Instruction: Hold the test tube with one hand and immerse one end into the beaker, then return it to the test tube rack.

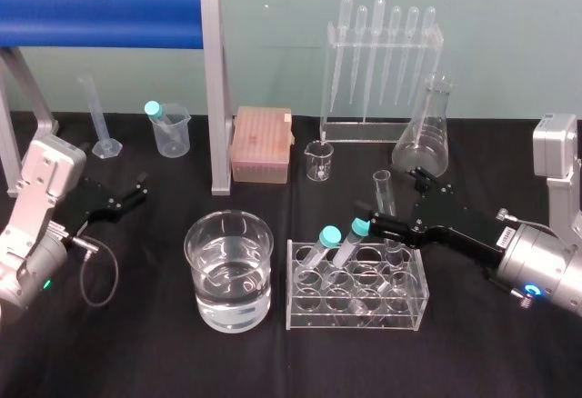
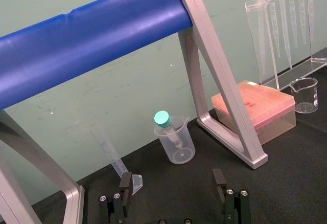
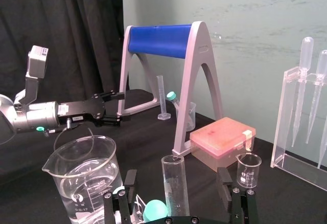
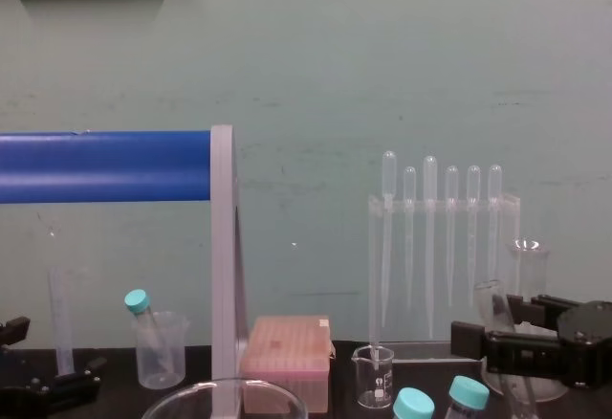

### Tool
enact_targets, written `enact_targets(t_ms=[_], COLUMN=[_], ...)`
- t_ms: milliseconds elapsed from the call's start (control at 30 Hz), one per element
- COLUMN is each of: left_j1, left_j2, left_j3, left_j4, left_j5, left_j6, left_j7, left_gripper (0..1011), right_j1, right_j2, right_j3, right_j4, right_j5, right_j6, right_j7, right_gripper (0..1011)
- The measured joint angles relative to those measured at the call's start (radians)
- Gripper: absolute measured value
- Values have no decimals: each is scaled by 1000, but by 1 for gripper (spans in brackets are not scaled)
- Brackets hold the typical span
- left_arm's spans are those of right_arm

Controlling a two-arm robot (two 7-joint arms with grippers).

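The rack (image 1: 300, 312) holds the lower end of the test tube and teal-capped tubes lean close by. I should next grab the test tube by its open upper part with my right gripper.
The clear test tube (image 1: 386, 200) stands upright in the acrylic test tube rack (image 1: 300, 312) at its back right, uncapped. In the right wrist view the tube (image 3: 174, 191) rises between the two fingers with a gap on each side. My right gripper (image 1: 389, 194) is open around the tube's upper part, touching nothing. The large beaker (image 1: 229, 271), part full of water, stands left of the rack. My left gripper (image 1: 127, 200) rests open and empty at the far left of the table, its fingers (image 2: 125, 183) spread wide.
Two teal-capped tubes (image 1: 329, 240) lean in the rack's front left. Behind stand a small glass beaker (image 1: 319, 160), a conical flask (image 1: 423, 139), a pipette stand (image 1: 382, 62), a pink tip box (image 1: 262, 144), a plastic beaker (image 1: 171, 130), a measuring cylinder (image 1: 100, 118) and a blue roller frame (image 1: 109, 4).
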Motion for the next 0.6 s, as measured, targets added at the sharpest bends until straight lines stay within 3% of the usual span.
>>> enact_targets(t_ms=[600], left_j1=[0], left_j2=[0], left_j3=[0], left_j4=[0], left_j5=[0], left_j6=[0], left_j7=[0], left_gripper=[1000], right_j1=[0], right_j2=[0], right_j3=[2], right_j4=[0], right_j5=[1], right_j6=[-3], right_j7=[1], right_gripper=[1000])
